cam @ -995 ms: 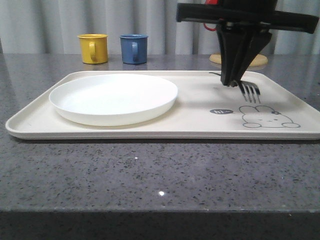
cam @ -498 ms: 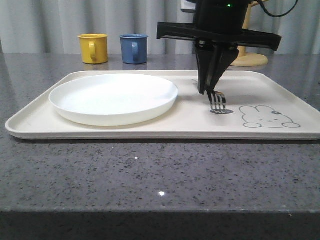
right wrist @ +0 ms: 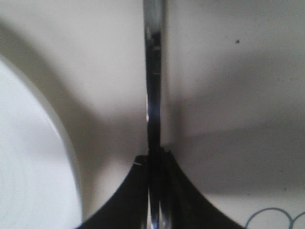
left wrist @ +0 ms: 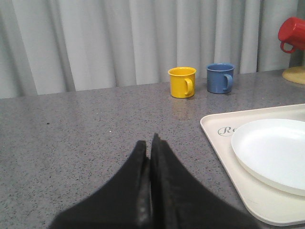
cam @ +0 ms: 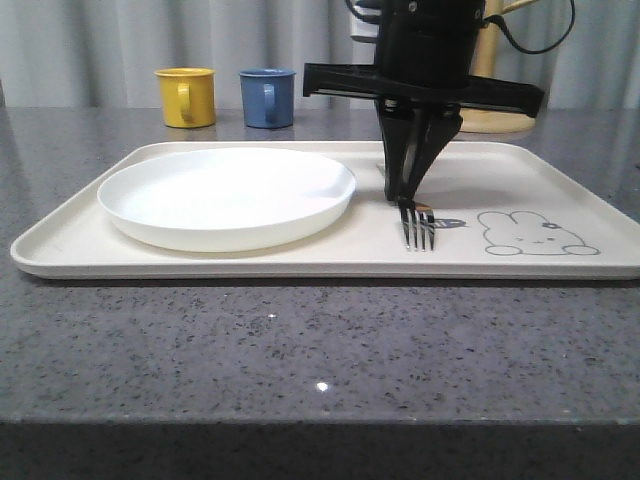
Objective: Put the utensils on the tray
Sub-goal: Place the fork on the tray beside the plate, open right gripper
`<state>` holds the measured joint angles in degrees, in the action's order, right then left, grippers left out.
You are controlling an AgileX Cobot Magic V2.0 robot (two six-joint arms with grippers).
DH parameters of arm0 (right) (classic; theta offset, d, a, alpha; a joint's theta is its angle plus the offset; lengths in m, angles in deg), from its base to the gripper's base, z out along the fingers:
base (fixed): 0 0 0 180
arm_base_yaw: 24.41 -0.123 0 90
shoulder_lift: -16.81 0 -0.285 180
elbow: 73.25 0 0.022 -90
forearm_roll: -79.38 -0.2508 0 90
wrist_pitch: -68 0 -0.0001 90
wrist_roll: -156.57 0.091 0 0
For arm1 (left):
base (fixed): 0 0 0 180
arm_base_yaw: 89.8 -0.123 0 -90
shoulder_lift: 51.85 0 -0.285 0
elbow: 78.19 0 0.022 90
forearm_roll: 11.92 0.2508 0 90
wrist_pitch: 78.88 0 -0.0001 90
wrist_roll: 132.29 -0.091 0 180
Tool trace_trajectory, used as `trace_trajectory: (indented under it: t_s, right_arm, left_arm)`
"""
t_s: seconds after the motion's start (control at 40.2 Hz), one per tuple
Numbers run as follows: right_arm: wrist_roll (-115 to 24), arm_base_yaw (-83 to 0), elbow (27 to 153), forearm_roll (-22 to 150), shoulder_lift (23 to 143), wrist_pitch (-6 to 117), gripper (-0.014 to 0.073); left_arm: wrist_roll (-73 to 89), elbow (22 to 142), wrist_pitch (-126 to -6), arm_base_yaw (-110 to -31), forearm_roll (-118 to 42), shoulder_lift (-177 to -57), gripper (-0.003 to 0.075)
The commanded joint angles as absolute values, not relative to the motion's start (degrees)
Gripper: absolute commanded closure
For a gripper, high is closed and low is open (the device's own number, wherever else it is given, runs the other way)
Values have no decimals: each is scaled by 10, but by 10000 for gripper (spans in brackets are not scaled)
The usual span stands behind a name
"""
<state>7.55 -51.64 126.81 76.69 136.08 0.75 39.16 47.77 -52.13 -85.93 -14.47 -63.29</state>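
The fork's teeth lie low at the cream tray's surface, inside the tray's rim. The fork would rest there, so my right gripper opens next.
My right gripper (cam: 404, 194) hangs over the cream tray (cam: 565, 200), shut on a silver fork (cam: 417, 226). The fork's tines point toward the front edge, low at the tray surface between the plate and the rabbit drawing (cam: 535, 234). Whether the tines touch the tray I cannot tell. In the right wrist view the fork handle (right wrist: 153, 71) runs straight out from the closed right gripper (right wrist: 155, 155) above the tray (right wrist: 228, 71). My left gripper (left wrist: 148, 143) is shut with nothing in it, over the grey counter beside the tray (left wrist: 217, 138).
A round white plate (cam: 227, 195) fills the tray's left half. A yellow mug (cam: 187, 96) and a blue mug (cam: 268, 97) stand behind the tray. A red mug (left wrist: 293, 33) hangs on a wooden stand (cam: 500, 120) at the back right.
My right gripper has carried the fork leftward and down, from above the rabbit drawing to just right of the plate. The tines now sit lower.
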Motion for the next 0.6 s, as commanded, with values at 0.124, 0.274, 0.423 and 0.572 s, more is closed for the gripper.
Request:
trace_trajectory:
  t_s: [0.124, 0.274, 0.423, 0.572]
  right_arm:
    - [75, -518, 1284, 764, 1331, -2, 484]
    - [75, -518, 1284, 764, 1330, -11, 346]
    - [75, -518, 1290, 775, 1328, -37, 298]
    - [73, -516, 1321, 823, 1323, -86, 298]
  left_arm:
    - [392, 491, -573, -856, -151, -640, 739]
    - [392, 491, -573, -856, -151, -640, 739]
    - [392, 491, -573, -856, -151, -640, 739]
    - [392, 491, -574, -856, -151, -640, 739]
